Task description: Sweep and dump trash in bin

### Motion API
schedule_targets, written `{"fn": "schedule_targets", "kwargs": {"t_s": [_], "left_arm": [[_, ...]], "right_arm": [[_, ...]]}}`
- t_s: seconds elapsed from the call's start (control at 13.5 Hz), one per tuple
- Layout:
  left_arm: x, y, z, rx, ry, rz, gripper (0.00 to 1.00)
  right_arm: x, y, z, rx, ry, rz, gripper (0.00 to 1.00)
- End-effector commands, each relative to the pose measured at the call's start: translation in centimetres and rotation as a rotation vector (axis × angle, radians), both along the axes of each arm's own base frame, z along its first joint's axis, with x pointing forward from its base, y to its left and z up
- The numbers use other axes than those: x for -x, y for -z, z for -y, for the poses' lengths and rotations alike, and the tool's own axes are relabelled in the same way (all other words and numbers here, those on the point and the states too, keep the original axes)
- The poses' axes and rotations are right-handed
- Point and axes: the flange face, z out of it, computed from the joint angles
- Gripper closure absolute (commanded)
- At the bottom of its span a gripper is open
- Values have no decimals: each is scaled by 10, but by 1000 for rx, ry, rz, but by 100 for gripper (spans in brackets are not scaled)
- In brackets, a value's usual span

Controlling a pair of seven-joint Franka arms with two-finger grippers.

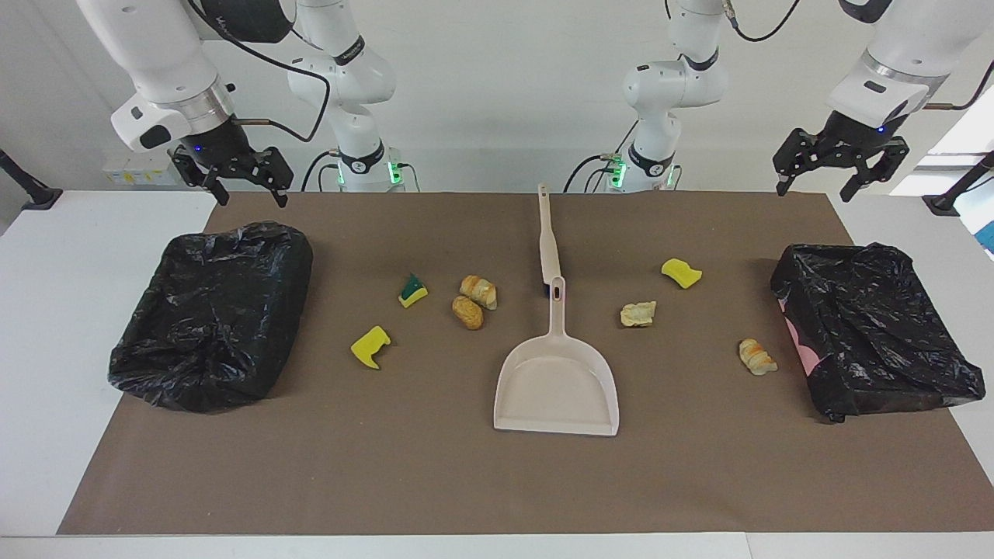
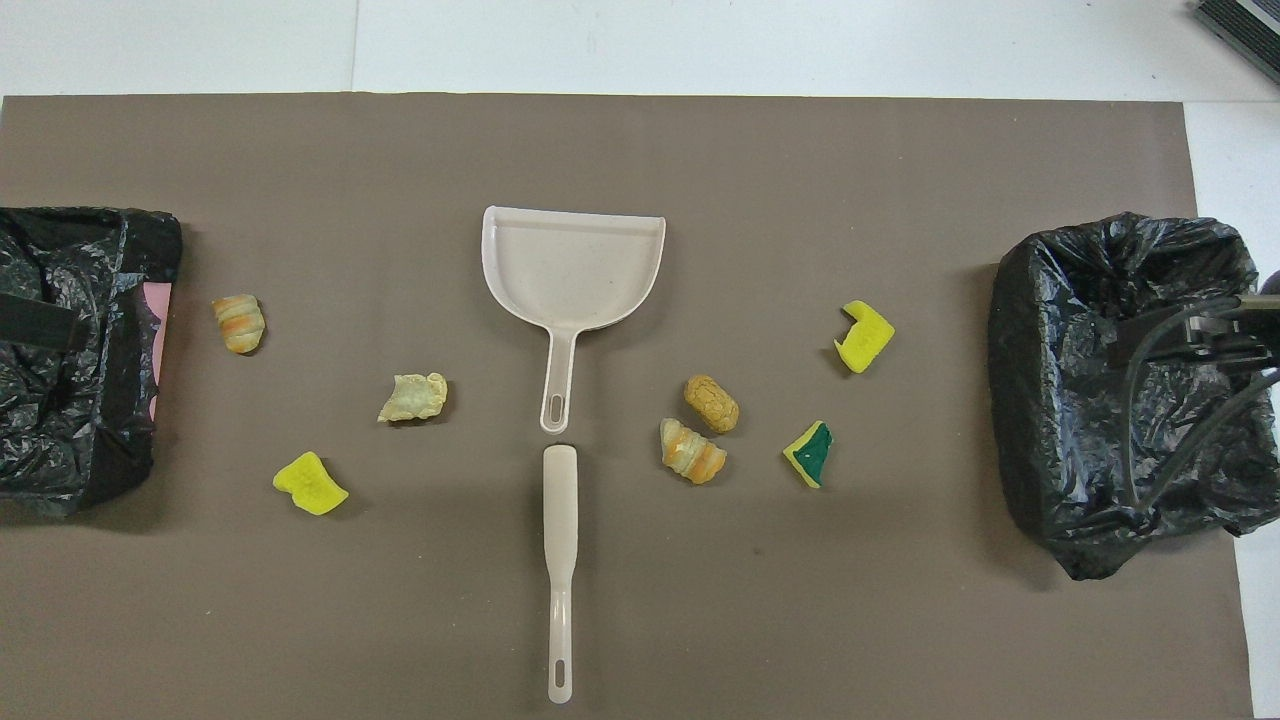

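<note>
I need to sweep the scraps into the dustpan (image 2: 571,264) next, so my left gripper should grab the brush by its slim handle (image 2: 560,642) for that.
Several scraps of trash lie on the brown mat: yellow sponge bits (image 1: 370,346) (image 1: 681,272), a green-backed sponge bit (image 1: 412,291), and bread lumps (image 1: 478,291) (image 1: 467,312) (image 1: 638,314) (image 1: 756,356). In the middle lies a beige dustpan (image 1: 557,380), and a slim beige brush (image 1: 548,241) lies in line with its handle, nearer to the robots. A bin lined with a black bag stands at each end of the mat (image 1: 213,310) (image 1: 870,334). My right gripper (image 1: 252,198) and my left gripper (image 1: 814,192) hang open and empty high over the bins.
The brown mat (image 2: 640,640) covers most of the white table. The scraps lie in two groups, one on either side of the dustpan (image 2: 570,270). Both arms wait raised at their own ends.
</note>
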Motion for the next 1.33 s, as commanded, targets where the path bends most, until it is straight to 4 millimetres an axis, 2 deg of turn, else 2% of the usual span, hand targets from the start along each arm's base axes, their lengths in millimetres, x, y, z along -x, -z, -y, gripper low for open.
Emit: {"fn": "schedule_targets", "kwargs": {"t_s": [0.0,1.26], "left_arm": [[5,-4,-2,0,-2,-7,0],[5,-3,-4,0,-8,-4,0]], "right_arm": [[0,-3,2,-9,-21,5,0],[2,-3,2,-11,-21,-4,0]]}}
